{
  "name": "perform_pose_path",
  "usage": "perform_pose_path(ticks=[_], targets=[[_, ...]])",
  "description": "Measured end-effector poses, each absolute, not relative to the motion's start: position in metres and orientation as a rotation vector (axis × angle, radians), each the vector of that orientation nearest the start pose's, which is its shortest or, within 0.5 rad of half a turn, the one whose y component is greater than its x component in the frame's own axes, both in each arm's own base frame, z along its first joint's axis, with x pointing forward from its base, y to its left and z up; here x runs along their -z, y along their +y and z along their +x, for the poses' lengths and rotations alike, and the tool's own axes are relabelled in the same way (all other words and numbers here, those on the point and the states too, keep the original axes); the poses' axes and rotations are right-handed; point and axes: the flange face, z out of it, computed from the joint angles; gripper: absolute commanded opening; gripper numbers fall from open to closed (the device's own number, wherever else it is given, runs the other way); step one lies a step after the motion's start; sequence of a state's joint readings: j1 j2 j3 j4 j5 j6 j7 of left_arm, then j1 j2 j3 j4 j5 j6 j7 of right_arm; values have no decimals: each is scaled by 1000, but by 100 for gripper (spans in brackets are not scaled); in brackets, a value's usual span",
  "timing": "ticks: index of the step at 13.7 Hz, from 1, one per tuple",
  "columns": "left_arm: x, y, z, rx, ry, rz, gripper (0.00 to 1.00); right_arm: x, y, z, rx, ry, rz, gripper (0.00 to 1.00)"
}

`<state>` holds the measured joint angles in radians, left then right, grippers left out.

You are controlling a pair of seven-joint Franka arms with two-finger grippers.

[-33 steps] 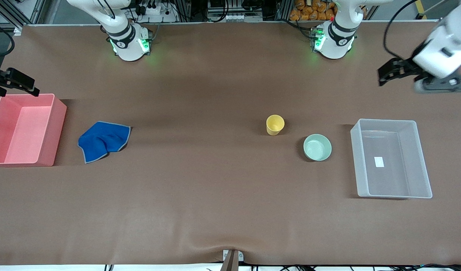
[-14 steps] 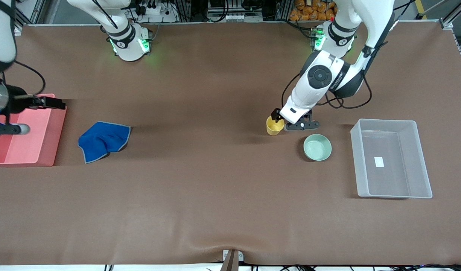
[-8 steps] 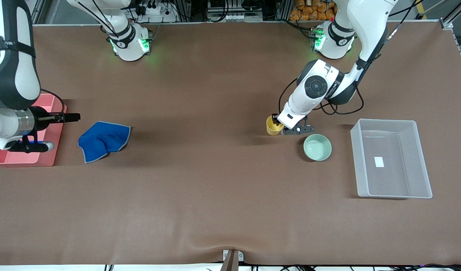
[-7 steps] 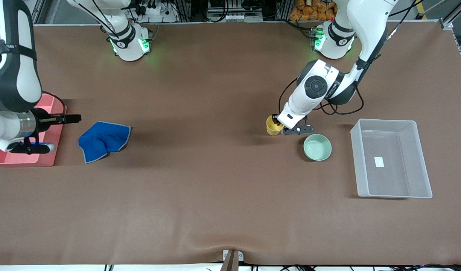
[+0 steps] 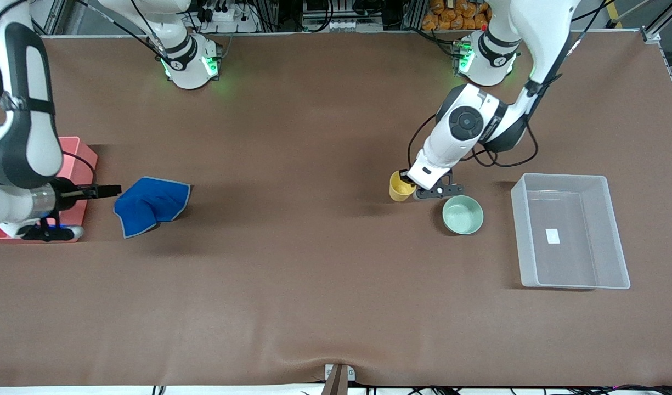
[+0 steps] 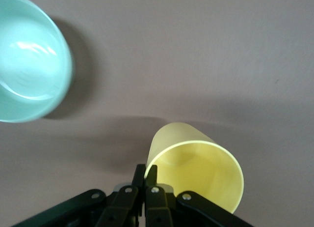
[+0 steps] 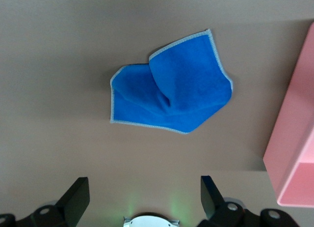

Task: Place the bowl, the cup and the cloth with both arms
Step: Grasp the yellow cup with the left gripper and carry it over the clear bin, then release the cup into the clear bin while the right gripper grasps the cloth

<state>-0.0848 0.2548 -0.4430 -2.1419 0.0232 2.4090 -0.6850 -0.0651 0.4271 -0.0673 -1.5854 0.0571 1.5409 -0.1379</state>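
I need to grab the blue cloth by that raised middle fold (image 7: 166,99) with my right gripper next. The soft fold stands up, while its hem (image 7: 147,125) lies slack.
The yellow cup (image 5: 400,187) (image 6: 196,170) stands tilted near the middle of the table, toward the left arm's end. My left gripper (image 5: 407,178) (image 6: 147,171) is shut on the cup's rim, one finger inside the wall and one outside. The mint-green bowl (image 5: 463,214) (image 6: 29,77) sits beside the cup, a little nearer the front camera, untouched. The blue cloth (image 5: 152,204) (image 7: 169,84) lies crumpled toward the right arm's end. My right gripper (image 5: 108,191) (image 7: 144,192) hangs open just beside the cloth's edge, with nothing between its fingers (image 7: 78,195).
A pink bin (image 5: 79,156) (image 7: 294,143) stands at the right arm's end of the table, mostly covered by the right arm. A clear plastic bin (image 5: 569,230) stands beside the bowl at the left arm's end.
The left gripper came down to the cup and closed on its rim; the cup has tipped and shifted slightly. The right gripper has moved from over the pink bin toward the cloth.
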Motion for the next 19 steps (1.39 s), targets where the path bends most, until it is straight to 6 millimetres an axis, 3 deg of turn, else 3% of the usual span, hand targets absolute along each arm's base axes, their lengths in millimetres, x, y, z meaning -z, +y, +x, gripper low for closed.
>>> perform_pose_path(ticks=[3, 4, 6, 10, 13, 15, 18, 19], targets=[[-389, -245, 530, 7, -332, -3178, 0, -326, -67, 610, -671, -29, -3005, 100], [-409, -224, 539, 12, -345, -3162, 0, -316, -65, 608, -657, -48, -3017, 100], [-427, -160, 559, 20, -299, -3150, 0, -298, -63, 603, -632, -94, -3036, 100], [-415, 5, 582, -12, -126, -3161, 0, -256, -64, 584, -568, -135, -3062, 100], [-389, 87, 581, -47, -24, -3189, 0, -226, -64, 566, -535, -143, -3070, 100], [-358, 123, 582, -61, -1, -3221, 0, -215, -64, 558, -521, -143, -3074, 100], [-314, 135, 586, -87, 41, -3246, 0, -206, -66, 552, -504, -139, -3080, 100], [-304, 135, 587, -100, 65, -3237, 0, -203, -66, 550, -499, -137, -3081, 87]])
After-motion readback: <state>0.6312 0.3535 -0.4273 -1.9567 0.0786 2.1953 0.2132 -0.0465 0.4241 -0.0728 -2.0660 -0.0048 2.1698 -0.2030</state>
